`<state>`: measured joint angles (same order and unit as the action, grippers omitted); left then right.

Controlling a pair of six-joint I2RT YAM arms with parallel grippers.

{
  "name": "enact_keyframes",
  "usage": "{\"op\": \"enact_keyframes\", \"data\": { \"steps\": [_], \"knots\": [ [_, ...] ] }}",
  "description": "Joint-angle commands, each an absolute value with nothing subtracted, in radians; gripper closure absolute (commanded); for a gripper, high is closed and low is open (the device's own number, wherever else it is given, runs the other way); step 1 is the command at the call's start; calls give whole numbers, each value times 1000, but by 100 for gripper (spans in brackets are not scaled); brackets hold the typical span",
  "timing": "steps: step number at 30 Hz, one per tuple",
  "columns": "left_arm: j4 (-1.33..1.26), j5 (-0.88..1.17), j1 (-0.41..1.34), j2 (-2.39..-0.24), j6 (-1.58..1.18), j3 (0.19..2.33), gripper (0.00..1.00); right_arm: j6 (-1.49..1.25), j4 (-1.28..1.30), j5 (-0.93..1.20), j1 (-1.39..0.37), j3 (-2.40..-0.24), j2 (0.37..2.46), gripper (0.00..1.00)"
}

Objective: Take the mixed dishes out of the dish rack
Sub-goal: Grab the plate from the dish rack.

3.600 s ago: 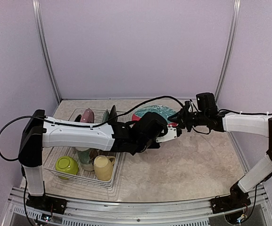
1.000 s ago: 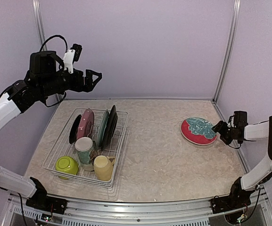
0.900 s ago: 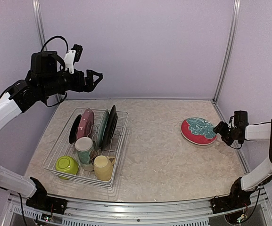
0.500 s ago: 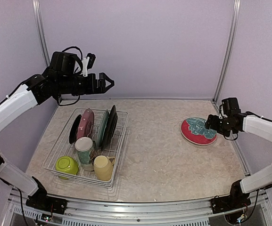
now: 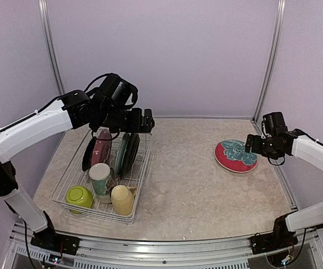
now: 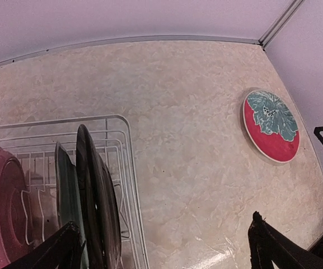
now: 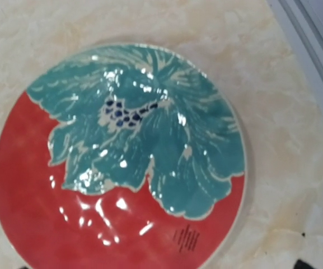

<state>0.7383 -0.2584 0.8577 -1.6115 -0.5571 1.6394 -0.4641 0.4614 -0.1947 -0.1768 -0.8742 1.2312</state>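
Note:
Next, my left gripper reaches the black plate and grabs its exposed rim above the rack, leaving the plate's far rim free for handover to my right gripper.
The dish rack point(image 5: 141, 168) is a white wire basket on the left of the table. Upright in it stand a black plate point(image 5: 88, 154), a dark red plate point(image 5: 102, 147), a green plate point(image 5: 122, 152) and another black plate point(image 5: 132, 148). At its front are a lime-green bowl point(image 5: 79, 197), a white floral mug point(image 5: 100, 178) and a pale yellow mug point(image 5: 122, 200). My left gripper point(image 5: 144, 120) hangs open above the rack's back right corner, holding nothing. In the left wrist view its fingertips point(image 6: 66, 246) straddle the black plate point(image 6: 97, 196) and bare table. My right gripper point(image 5: 251, 147) is open over the right rim of a red plate point(image 5: 237, 156).
The red plate point(image 7: 122, 168) with a teal flower lies flat on the table at the right and fills the right wrist view. The metal corner post point(image 5: 265, 67) and the table's right edge rail point(image 7: 312, 39) stand close behind the right arm.
My left arm has swung down and rightward from high on the left to just above the rack's back. My right gripper has moved in from beside the red plate to over its rim.

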Motion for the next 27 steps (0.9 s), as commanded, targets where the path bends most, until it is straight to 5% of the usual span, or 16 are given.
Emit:
{"op": "enact_keyframes", "data": {
  "steps": [1, 13, 27],
  "knots": [
    [788, -385, 903, -1634, -632, 1643, 2, -455, 500, -159, -183, -907, 1218, 1],
    [789, -443, 896, -1699, -600, 1639, 1, -509, 432, -35, -196, -919, 1237, 1],
    [789, -366, 845, -1786, -590, 1643, 34, -528, 390, -2, -225, -904, 1220, 0]
  ]
}}
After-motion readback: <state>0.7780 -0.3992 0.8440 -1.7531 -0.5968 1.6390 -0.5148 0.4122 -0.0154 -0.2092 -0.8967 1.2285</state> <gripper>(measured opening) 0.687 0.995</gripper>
